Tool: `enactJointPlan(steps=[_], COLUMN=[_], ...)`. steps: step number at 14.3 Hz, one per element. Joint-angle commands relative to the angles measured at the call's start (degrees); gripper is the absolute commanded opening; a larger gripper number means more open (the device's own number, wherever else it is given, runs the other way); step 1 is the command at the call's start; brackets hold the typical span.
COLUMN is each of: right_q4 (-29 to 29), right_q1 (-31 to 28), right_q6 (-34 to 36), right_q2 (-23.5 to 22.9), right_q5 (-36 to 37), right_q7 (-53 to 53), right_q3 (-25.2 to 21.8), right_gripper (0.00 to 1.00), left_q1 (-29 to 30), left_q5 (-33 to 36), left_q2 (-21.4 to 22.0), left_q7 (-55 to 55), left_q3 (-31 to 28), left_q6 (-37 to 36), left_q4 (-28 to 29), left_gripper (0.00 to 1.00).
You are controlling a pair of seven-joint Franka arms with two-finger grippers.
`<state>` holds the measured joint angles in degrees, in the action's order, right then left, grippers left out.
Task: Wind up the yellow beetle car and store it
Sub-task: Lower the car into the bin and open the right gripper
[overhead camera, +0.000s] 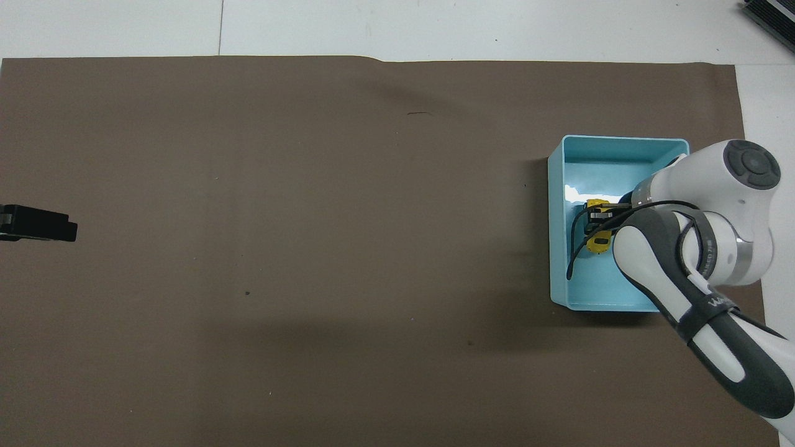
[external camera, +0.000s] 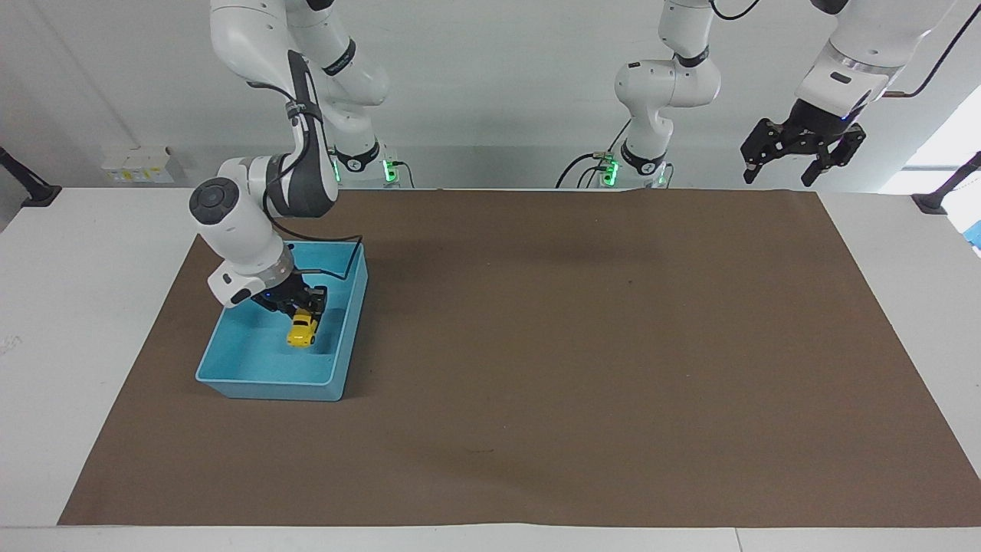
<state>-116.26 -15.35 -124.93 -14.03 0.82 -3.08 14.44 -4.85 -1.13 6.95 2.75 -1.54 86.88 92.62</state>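
The yellow car [overhead camera: 597, 243] hangs low inside the blue bin, beside the bin's side, and would rest there, so my right gripper is ready to release now.
The yellow beetle car [external camera: 303, 331] hangs level low inside the blue bin [external camera: 264, 381], with my right gripper [external camera: 300, 313] shut around its middle. In the overhead view the car [overhead camera: 597, 243] shows partly under the gripper [overhead camera: 600, 216], close to the wall of the bin [overhead camera: 556, 248] that faces the table's middle. Whether the car touches the bin's floor I cannot tell. My left gripper [external camera: 775, 180] waits open and empty, raised over the mat's edge at the left arm's end; only its tip [overhead camera: 38, 223] shows from above.
A brown mat [external camera: 582, 345] covers most of the white table. The bin stands on it at the right arm's end. A black cable [overhead camera: 577, 248] from the right wrist loops out over the bin and back to the gripper.
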Motion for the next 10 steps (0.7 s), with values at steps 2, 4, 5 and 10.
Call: enactJointPlan(steps=[2, 4, 5, 10], right_q4=[-1.07, -1.33, -2.03, -1.69], right_q1=[-0.82, -0.82, -0.82, -0.74], right_q6=[-1.19, -1.37, -1.89, -2.86], right_q2=[0.76, 0.85, 1.02, 1.02], right_q5=[-0.12, -0.03, -0.03, 0.40], right_q7=[2.90, 2.91, 2.99, 2.91], right_q3=[0.41, 0.41, 0.32, 0.41], right_gripper=[0.00, 0.03, 0.03, 1.00], left_q1=[0.37, 0.37, 0.46, 0.37], left_q5=[0.34, 0.25, 0.34, 0.34], left_q2=[0.61, 0.61, 0.61, 0.61], left_q7=[-0.38, -0.38, -0.38, -0.38], left_q3=[0.22, 0.22, 0.22, 0.22], left_q6=[-0.75, -0.75, -0.75, -0.75], left_q4=[0.28, 0.28, 0.28, 0.19], left_gripper=[1.00, 1.00, 1.00, 1.00])
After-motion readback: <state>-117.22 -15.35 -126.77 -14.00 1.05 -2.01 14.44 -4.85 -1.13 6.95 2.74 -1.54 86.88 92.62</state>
